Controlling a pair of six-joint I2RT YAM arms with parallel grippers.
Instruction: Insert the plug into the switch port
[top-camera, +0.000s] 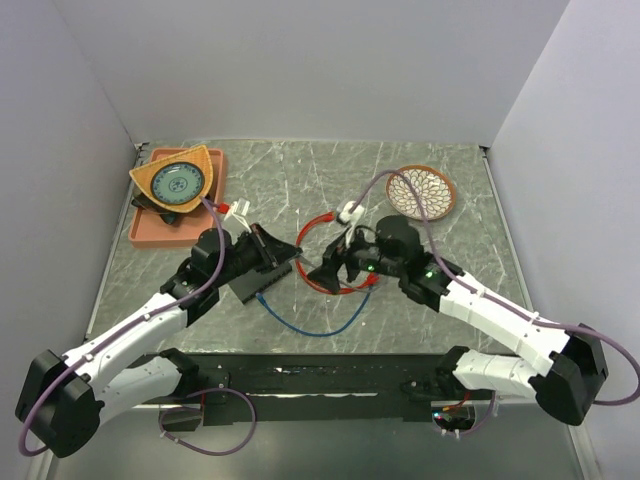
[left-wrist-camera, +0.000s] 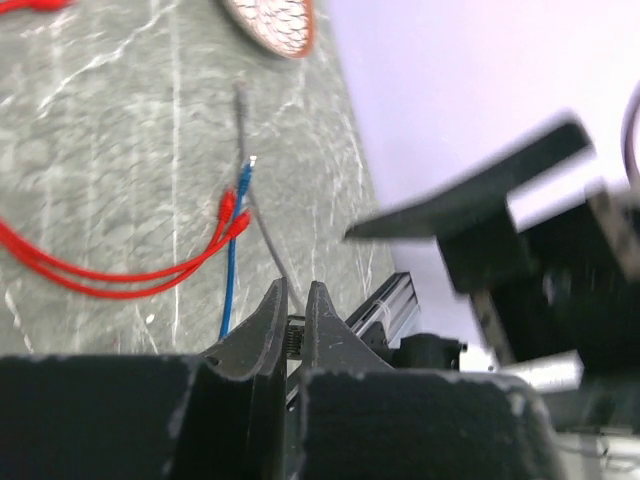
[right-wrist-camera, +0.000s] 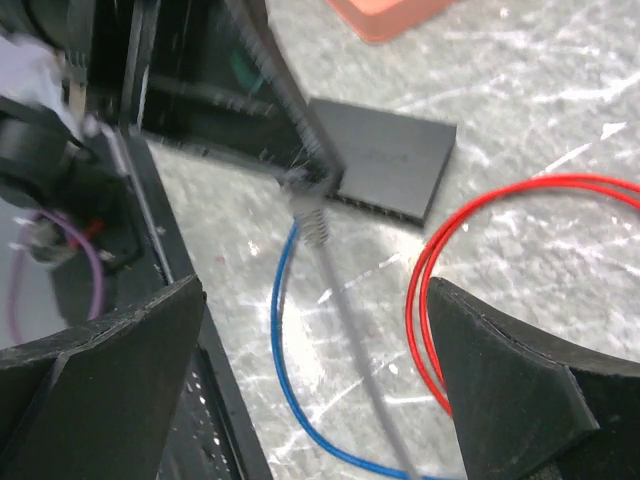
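The grey plug (top-camera: 298, 256) (right-wrist-camera: 312, 215) is beyond my fingers, with only grey cable between them, so they would miss the plug if I closed now. My right gripper should first move toward the plug.
My left gripper (left-wrist-camera: 297, 290) is shut on the grey plug (left-wrist-camera: 292, 338), whose grey cable (left-wrist-camera: 258, 215) runs away across the table. In the right wrist view the plug (right-wrist-camera: 312, 215) hangs at the left gripper's fingertips, just in front of the port edge (right-wrist-camera: 385, 207) of the flat black switch (right-wrist-camera: 390, 158). It is not in a port. My right gripper (right-wrist-camera: 313, 290) stands wide open around the grey cable (right-wrist-camera: 350, 340) without touching it. From above, the left gripper (top-camera: 288, 250) sits over the switch (top-camera: 256, 280) and the right gripper (top-camera: 335, 268) is just right of it.
A blue cable (top-camera: 310, 328) and a looped red cable (top-camera: 315, 230) lie around the grippers. A pink tray (top-camera: 150, 228) with an orange dish stands back left, and a patterned bowl (top-camera: 422, 190) back right. A black rail (top-camera: 320, 378) lines the near edge.
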